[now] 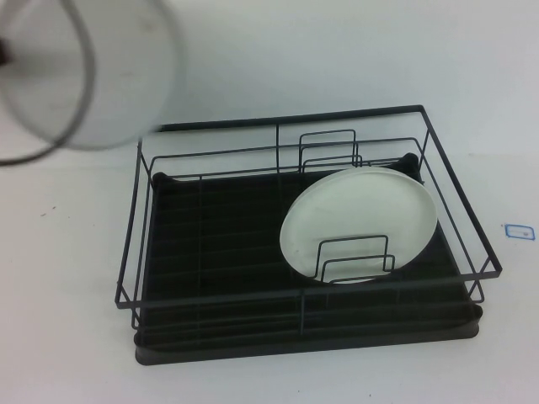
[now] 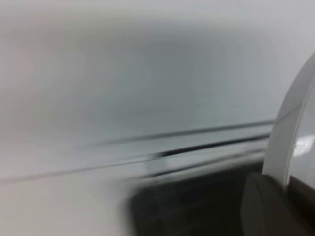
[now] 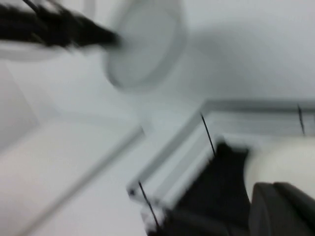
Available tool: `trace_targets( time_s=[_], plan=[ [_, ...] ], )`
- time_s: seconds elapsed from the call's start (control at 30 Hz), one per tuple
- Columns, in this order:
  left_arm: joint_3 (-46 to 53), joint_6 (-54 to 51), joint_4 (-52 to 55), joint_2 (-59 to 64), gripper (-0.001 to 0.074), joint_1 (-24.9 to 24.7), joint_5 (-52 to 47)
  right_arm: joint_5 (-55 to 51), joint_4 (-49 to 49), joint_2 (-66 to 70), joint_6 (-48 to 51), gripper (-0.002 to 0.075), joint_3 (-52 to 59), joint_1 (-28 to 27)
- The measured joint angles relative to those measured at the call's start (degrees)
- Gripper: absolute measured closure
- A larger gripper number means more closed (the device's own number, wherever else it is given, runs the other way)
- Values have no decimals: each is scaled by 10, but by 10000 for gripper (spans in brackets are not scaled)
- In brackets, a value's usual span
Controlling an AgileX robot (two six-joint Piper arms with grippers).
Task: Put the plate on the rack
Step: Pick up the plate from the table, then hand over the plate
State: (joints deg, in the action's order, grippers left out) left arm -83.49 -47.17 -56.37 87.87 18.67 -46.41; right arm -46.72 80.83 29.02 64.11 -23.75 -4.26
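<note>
The plate's broad round side [image 1: 122, 63] is too wide for the fingers to span, so my right gripper will grip the plate by its free rim [image 1: 178, 71] next.
The pale grey plate [image 1: 101, 67] is blurred and held high at the far left, above the table and left of the rack [image 1: 210, 227]. My left gripper [image 2: 290, 191] is shut on its rim [image 2: 290, 128]; in the high view only a dark bit of it shows at the left edge [image 1: 4, 52]. The right wrist view shows the plate [image 3: 145, 44] on the dark left arm [image 3: 54, 27]. My right gripper [image 3: 283, 209] hovers near a corner of the rack [image 3: 206, 137] and is out of the high view.
A creamier white plate [image 1: 360, 223] leans among the wire dividers in the rack's right half and also shows in the right wrist view [image 3: 280, 162]. A dark cable [image 1: 80, 84] loops in front of the held plate. A small blue mark [image 1: 519, 230] lies on the table at right.
</note>
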Motion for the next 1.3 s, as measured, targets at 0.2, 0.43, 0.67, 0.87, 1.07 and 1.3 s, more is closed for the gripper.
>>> trace_targets(
  time_s=[0.2, 0.43, 0.67, 0.87, 1.07, 1.3],
  plan=[
    [35, -44, -29, -5, 729, -176, 25, 29, 142, 1, 139, 638, 0, 0],
    [40, -87, -94, -5, 729, -331, 79, 44, 153, 34, 131, 290, -1, 0],
    [40, -112, -109, -5, 729, -426, 135, 50, 155, 96, 108, 218, -21, 0],
    [40, -121, -121, -5, 729, -444, 148, 18, 157, 166, 87, 216, -53, 0],
    [40, -129, -127, -5, 729, -445, 128, 5, 157, 241, 83, 246, -74, 0],
    [40, -213, -185, -5, 702, -443, 67, -63, 156, 313, 111, 557, -122, -1]
  ],
)
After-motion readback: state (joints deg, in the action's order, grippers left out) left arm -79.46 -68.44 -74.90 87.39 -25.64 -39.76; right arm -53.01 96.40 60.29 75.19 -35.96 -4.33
